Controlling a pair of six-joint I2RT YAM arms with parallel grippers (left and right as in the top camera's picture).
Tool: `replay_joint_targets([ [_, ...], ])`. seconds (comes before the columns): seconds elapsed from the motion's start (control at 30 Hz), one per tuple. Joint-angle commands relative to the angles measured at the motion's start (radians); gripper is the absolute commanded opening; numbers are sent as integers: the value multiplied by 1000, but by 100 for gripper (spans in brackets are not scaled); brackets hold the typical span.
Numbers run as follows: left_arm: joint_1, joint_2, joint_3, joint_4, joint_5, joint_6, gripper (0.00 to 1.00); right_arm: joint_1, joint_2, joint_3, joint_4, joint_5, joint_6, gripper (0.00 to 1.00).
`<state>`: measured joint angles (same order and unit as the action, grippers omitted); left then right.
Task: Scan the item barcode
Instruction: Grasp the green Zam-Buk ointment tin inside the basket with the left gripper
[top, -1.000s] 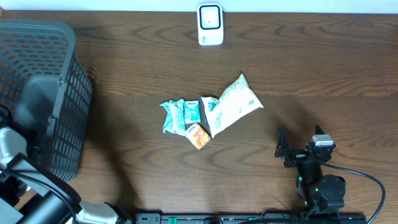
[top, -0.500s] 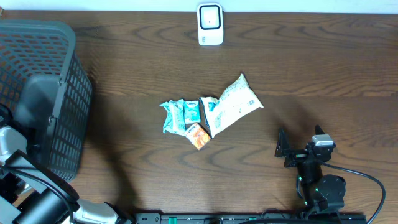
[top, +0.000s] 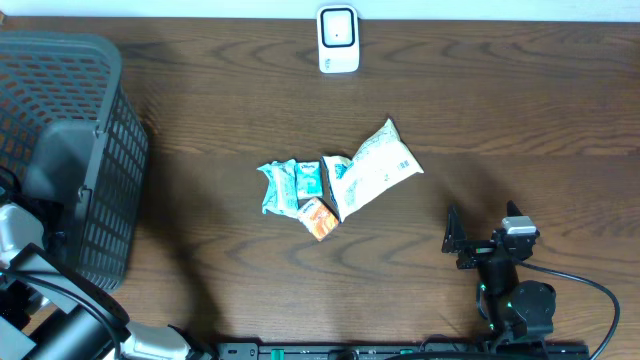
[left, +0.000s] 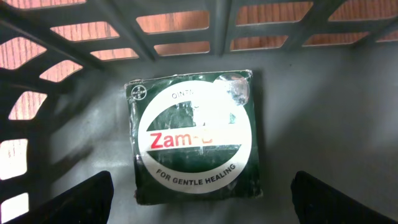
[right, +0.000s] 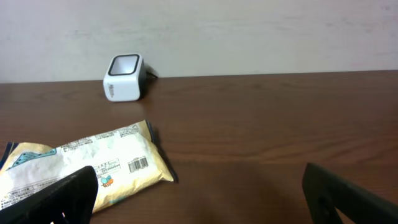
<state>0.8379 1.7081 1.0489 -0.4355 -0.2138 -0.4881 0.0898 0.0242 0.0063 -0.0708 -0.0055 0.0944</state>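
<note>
The green box (left: 196, 143) is to be lifted out and laid flat for scanning, so the left gripper will grab it by opposite sides next.
A green box (left: 196, 143) with a white round label lies flat on the floor of the grey basket (left: 323, 93). My left gripper (left: 202, 211) hangs open just over it, one dark finger (left: 74, 202) on each side, not touching it. The white scanner (top: 338, 40) stands at the table's far edge. Mid-table lie a white bag (top: 372, 168), teal packets (top: 290, 185) and an orange packet (top: 318, 218). My right gripper (top: 455, 240) is open and empty at the front right; in its wrist view the bag (right: 87, 165) shows a barcode (right: 138, 165), with the scanner (right: 124, 76) behind.
The grey mesh basket (top: 60, 150) fills the table's left side, with tall slatted walls around my left gripper. The right arm's base and cable (top: 520, 300) sit at the front right edge.
The left arm at the lower left edge has shifted slightly. The items, scanner and right arm stay where they were.
</note>
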Motion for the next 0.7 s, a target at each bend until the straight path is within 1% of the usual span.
replay_joint_targets([
  [0.0,4,-6,-2,-4,-8,24,91,-3,-5,-1,-5,-4,-6,99],
  [0.13,4,31,-2,7,-9,24,91,-3,-5,-1,-5,-4,-6,99],
  [0.27,3,48,-2,23,-63,24,91,-3,-5,-1,-5,-4,-6,99],
  [0.37,5,48,-2,30,-68,23,90,-3,-5,-1,-5,-4,-6,99],
  [0.5,5,48,-2,31,-68,23,82,-3,-5,-1,-5,-4,-6,99],
  [0.53,5,48,-2,31,-68,23,79,-3,-5,-1,-5,-4,-6,99],
  [0.67,5,51,-2,30,-68,23,77,-3,-5,-1,-5,-4,-6,99],
])
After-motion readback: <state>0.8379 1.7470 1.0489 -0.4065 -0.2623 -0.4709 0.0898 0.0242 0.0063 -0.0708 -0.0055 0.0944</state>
